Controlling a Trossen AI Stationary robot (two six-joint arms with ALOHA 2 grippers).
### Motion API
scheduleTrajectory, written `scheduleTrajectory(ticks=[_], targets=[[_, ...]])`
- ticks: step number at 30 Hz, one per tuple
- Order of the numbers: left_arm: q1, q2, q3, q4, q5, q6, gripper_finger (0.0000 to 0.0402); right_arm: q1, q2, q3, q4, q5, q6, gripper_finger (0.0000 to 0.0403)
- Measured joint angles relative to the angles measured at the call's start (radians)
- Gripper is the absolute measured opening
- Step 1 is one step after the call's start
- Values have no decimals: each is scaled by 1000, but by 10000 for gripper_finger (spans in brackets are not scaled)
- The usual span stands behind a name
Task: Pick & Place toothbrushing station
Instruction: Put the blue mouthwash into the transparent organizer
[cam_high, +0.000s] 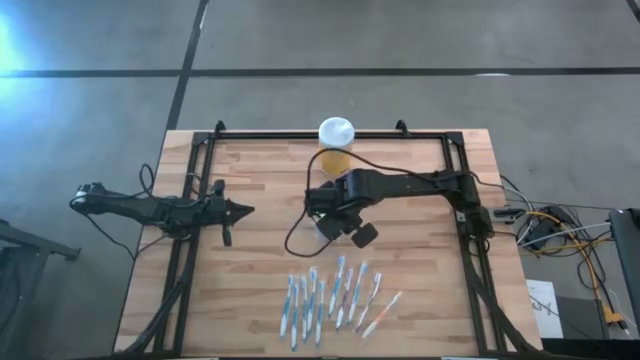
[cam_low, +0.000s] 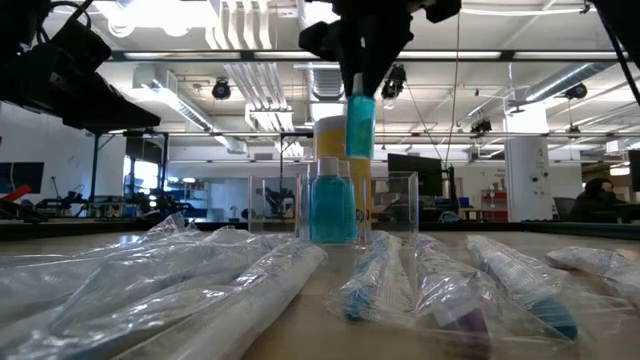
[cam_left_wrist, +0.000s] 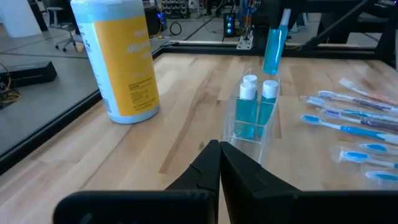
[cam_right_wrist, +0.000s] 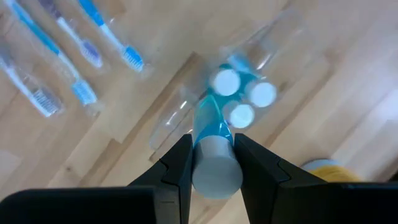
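Note:
The bottle's blue body hangs above the transparent organizer in the right wrist view. My right gripper should keep holding the bottle and lower it about 6 cm into the organizer first, and only then let go.
The toothbrushing station, a low see-through holder, stands on the wooden table with blue white-capped bottles upright in its cups. In the right wrist view I see three caps from above. My right gripper hangs over the station, pointing down, shut on another blue bottle. My left gripper waits shut at the table's left, pointing toward the station. My right gripper pinches the blue bottle's capped top end between its two fingers, coming from above and pointing down. The bottle's blue body hangs upright below the fingers, lifted clear, just over the station's cups.
A yellow jar with a white lid stands behind the station near the far edge. Several wrapped toothbrushes lie in a row toward the near edge. A black frame rims the table.

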Motion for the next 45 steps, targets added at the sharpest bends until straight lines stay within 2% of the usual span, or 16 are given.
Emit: scheduleTrajectory(ticks=[27, 45], targets=[[0, 0, 0, -14, 2, -3, 14, -27, 65, -4, 53, -3, -20, 89], [0, 0, 0, -39, 1, -3, 14, -29, 72, -106, 121, -4, -63, 89]])
